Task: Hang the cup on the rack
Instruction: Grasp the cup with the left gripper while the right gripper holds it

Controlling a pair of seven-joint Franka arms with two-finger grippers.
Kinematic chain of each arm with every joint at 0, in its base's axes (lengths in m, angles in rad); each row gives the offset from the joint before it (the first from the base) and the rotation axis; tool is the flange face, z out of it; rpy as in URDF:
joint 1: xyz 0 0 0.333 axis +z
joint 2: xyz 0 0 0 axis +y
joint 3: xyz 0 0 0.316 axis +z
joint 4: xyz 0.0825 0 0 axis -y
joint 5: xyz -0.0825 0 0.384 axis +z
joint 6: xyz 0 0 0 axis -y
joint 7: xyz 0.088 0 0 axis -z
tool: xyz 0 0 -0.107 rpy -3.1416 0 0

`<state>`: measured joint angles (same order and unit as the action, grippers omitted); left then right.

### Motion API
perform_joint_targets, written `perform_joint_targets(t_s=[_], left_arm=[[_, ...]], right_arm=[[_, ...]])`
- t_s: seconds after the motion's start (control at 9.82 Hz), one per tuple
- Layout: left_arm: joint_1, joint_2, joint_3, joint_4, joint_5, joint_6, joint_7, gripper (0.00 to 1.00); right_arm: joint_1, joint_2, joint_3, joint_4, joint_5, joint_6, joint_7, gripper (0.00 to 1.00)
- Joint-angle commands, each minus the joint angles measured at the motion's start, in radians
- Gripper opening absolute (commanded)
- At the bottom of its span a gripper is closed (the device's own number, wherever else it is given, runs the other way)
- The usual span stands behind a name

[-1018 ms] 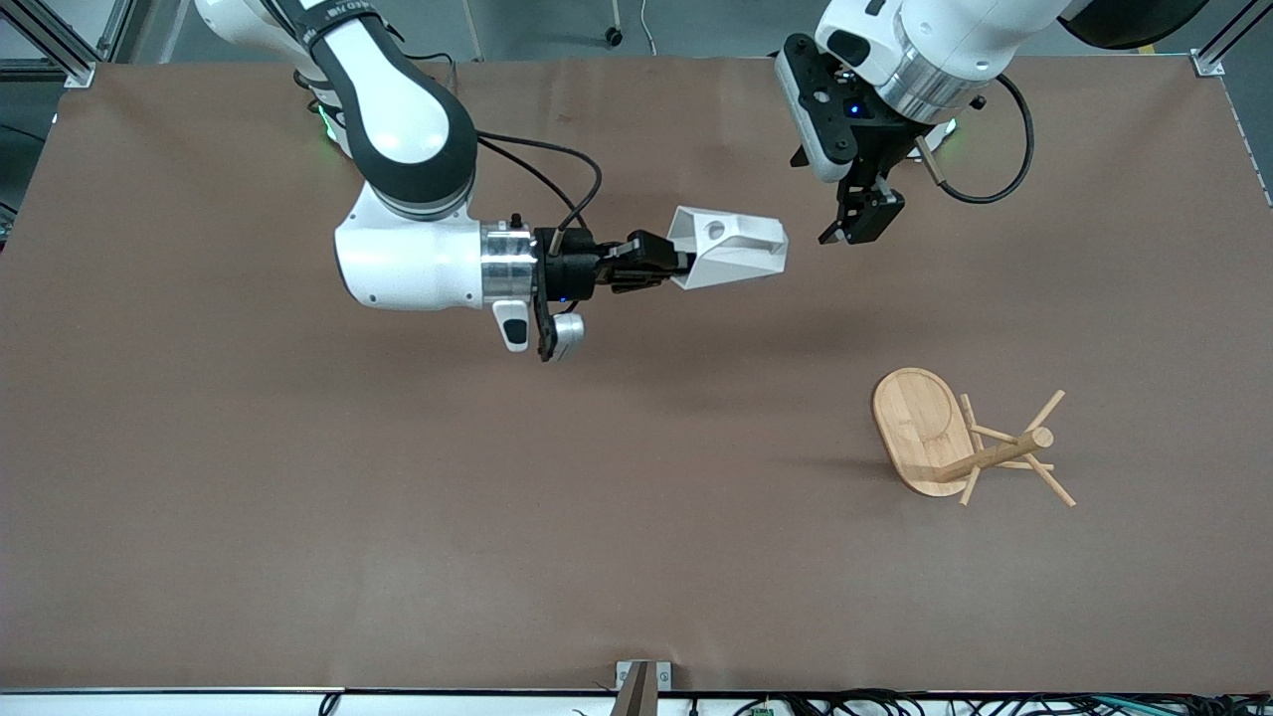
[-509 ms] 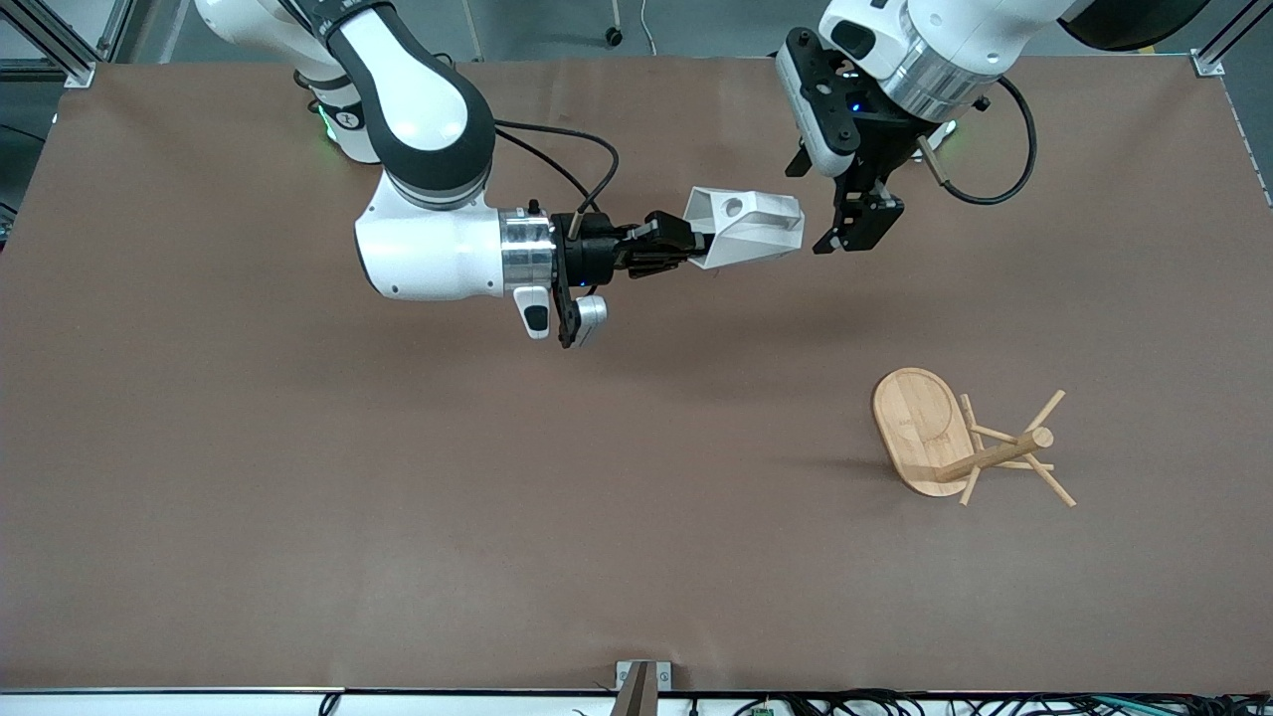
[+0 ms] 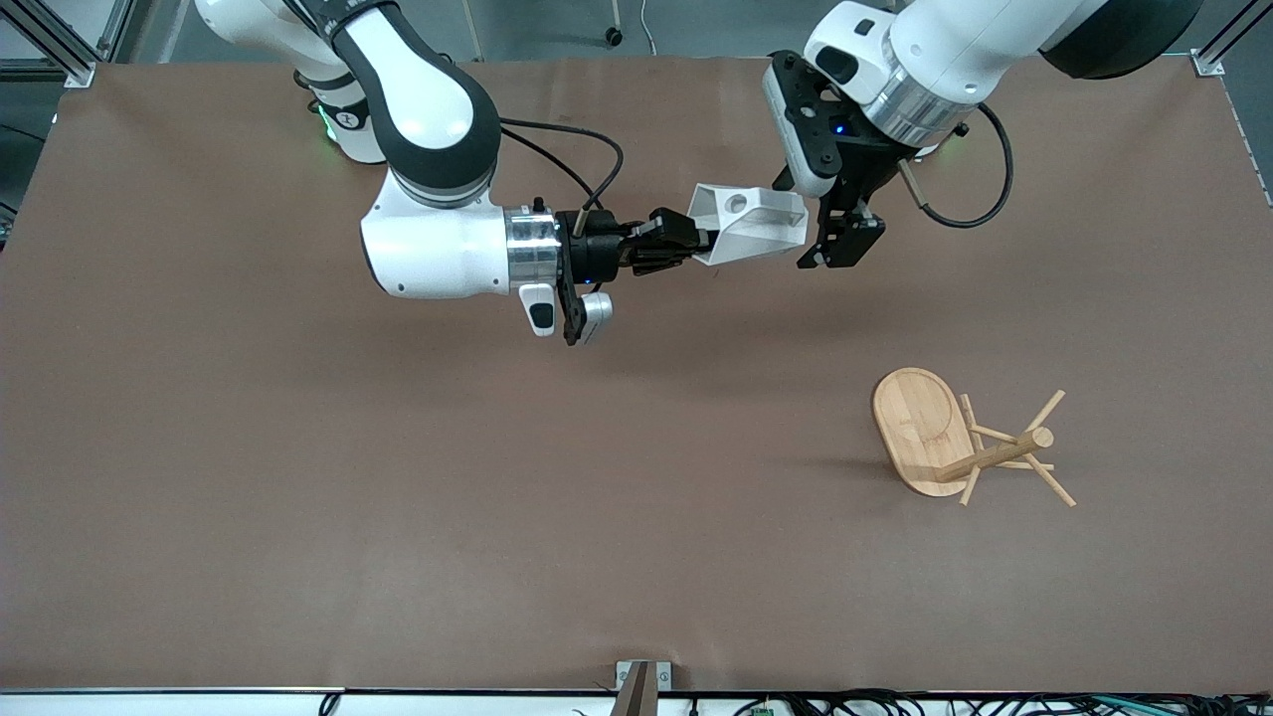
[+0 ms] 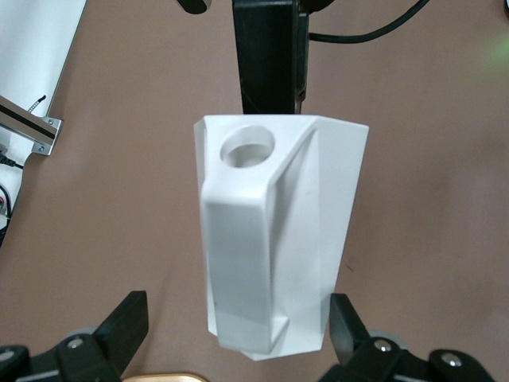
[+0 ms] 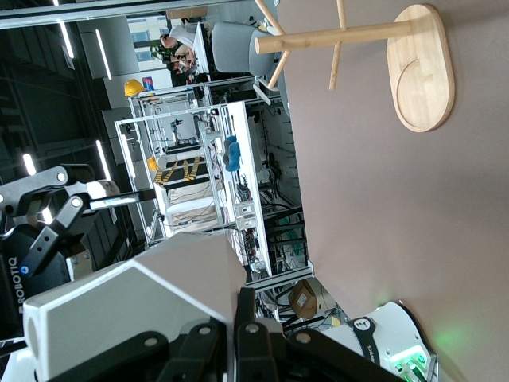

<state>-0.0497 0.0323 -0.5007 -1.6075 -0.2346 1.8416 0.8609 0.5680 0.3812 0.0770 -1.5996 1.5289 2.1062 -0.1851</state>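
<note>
I should next grab the cup by its bottom end [image 3: 793, 223] with my left gripper, so that the cup's handle hole [image 3: 737, 203] stays free to slip onto the rack.
The white faceted cup [image 3: 751, 227] is held on its side in the air over the table's middle, handle hole facing up. My right gripper [image 3: 696, 247] is shut on its wide rim end; the right wrist view shows its fingers [image 5: 250, 330] clamped on the cup [image 5: 135, 306]. My left gripper [image 3: 838, 239] is open at the cup's narrow bottom end. In the left wrist view its fingers [image 4: 127, 318] stand on either side of the cup [image 4: 278, 231], not touching it. The bamboo rack [image 3: 935, 438] stands upright on the table, nearer the front camera, toward the left arm's end, and also shows in the right wrist view [image 5: 421, 68].
The table is covered in brown paper [image 3: 398, 497]. A small metal bracket [image 3: 641, 676] sits at the table's edge nearest the front camera, with cables along that edge. Lab shelving [image 5: 207, 175] shows past the table in the right wrist view.
My right arm has carried the cup toward the left arm's end of the table. My left gripper has come down to the cup's bottom end, still open.
</note>
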Motion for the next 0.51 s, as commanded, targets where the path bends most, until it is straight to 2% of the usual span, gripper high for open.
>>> perform_joint_targets(t_s=[0.0,0.2,0.41], left_arm=[[0.004,0.031,-0.018,-0.031,-0.014,0.025,0.02,1.0],[0.002,0.044,-0.03,-0.031,-0.014,0.025,0.02,0.99],[0.004,0.049,-0.032,-0.029,-0.014,0.024,0.02,0.94]], right_arm=[[-0.014,0.001,0.02,0.009,0.024,-0.011,-0.016,0.0],[-0.014,0.001,0.02,0.007,0.024,-0.011,-0.016,0.0],[-0.014,0.001,0.02,0.007,0.024,-0.012,-0.016,0.0]])
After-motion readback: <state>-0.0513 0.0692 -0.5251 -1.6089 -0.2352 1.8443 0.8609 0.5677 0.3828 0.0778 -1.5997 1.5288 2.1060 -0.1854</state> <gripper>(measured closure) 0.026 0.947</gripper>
